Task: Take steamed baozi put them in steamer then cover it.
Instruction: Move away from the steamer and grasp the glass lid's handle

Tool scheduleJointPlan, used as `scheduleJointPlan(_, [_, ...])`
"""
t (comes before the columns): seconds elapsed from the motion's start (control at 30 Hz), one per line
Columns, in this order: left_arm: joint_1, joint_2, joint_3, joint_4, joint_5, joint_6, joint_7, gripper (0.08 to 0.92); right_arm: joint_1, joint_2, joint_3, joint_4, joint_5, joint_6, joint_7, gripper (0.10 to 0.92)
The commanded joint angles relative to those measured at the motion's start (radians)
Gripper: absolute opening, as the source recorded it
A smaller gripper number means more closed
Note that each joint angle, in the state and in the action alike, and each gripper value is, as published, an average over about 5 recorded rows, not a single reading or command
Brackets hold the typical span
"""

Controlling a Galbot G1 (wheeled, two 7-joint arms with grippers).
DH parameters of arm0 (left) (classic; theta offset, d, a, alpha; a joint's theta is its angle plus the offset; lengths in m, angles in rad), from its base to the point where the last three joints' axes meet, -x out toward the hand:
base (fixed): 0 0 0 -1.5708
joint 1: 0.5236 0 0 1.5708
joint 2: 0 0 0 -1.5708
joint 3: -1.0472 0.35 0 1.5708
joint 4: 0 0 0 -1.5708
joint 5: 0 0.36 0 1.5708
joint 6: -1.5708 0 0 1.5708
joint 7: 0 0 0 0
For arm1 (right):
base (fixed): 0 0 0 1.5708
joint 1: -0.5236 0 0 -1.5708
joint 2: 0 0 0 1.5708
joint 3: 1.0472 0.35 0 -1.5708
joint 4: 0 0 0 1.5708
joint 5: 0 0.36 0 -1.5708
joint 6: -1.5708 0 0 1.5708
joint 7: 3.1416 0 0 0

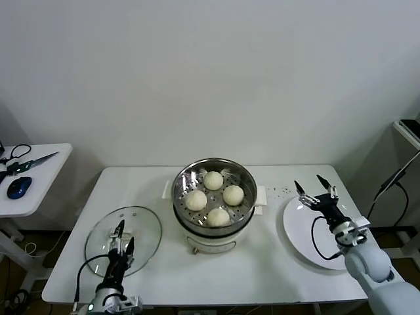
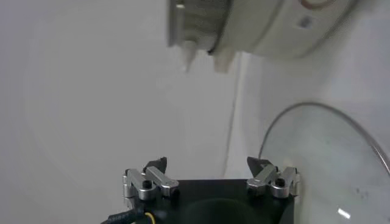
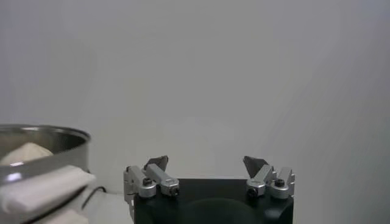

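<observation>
The glass lid should be picked up next by its cream handle (image 1: 125,234) with my left gripper. Then it can cover the baozi (image 1: 212,180) in the steamer.
The steamer (image 1: 186,176), a shiny steel pot on a white base, stands mid-table with several cream-white steamed baozi (image 1: 212,180) inside on its perforated floor. The cover (image 1: 146,230), a clear glass lid with a metal rim, lies flat on the table left of the steamer. My left gripper (image 1: 125,236) hovers open over the cover, nothing between its fingers; its wrist view shows the gripper (image 2: 207,167), the cover's rim (image 2: 317,106) and the steamer's base (image 2: 262,24). My right gripper (image 1: 308,182) stands open and empty above a white plate. In the right wrist view the gripper (image 3: 207,164) faces the wall, with the steamer (image 3: 55,141) off to the side.
A flat white plate (image 1: 308,236) lies right of the steamer, near the table's right edge. A small side table (image 1: 46,174) at far left holds scissors (image 1: 29,157) and a blue mouse (image 1: 18,187). A white wall rises behind the table.
</observation>
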Motion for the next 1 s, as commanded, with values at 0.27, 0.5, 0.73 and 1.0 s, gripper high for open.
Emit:
scheduleJointPlan(0.27, [-0.189,0.032,-0.065,0.280,0.292,0.050,-0.035,0.823,-0.122,0.069,0.115,0.007,-0.080,-0.025,0.021,0.823])
scheduleJointPlan(0.5, [-0.230,0.036,-0.055,0.312,0.240,0.066,-0.103,0.823,-0.119,0.078,0.105,-0.005,-0.099,-0.023,0.017,0.823])
scheduleJointPlan(0.73, [-0.273,0.037,-0.049,0.373,0.228,0.066,-0.148,0.823,-0.115,0.081,0.098,-0.022,-0.119,-0.017,0.009,0.823])
scheduleJointPlan(1.0, [-0.294,0.040,-0.040,0.417,0.195,0.052,-0.176,0.823,-0.118,0.087,0.102,-0.034,-0.140,-0.010,0.002,0.823])
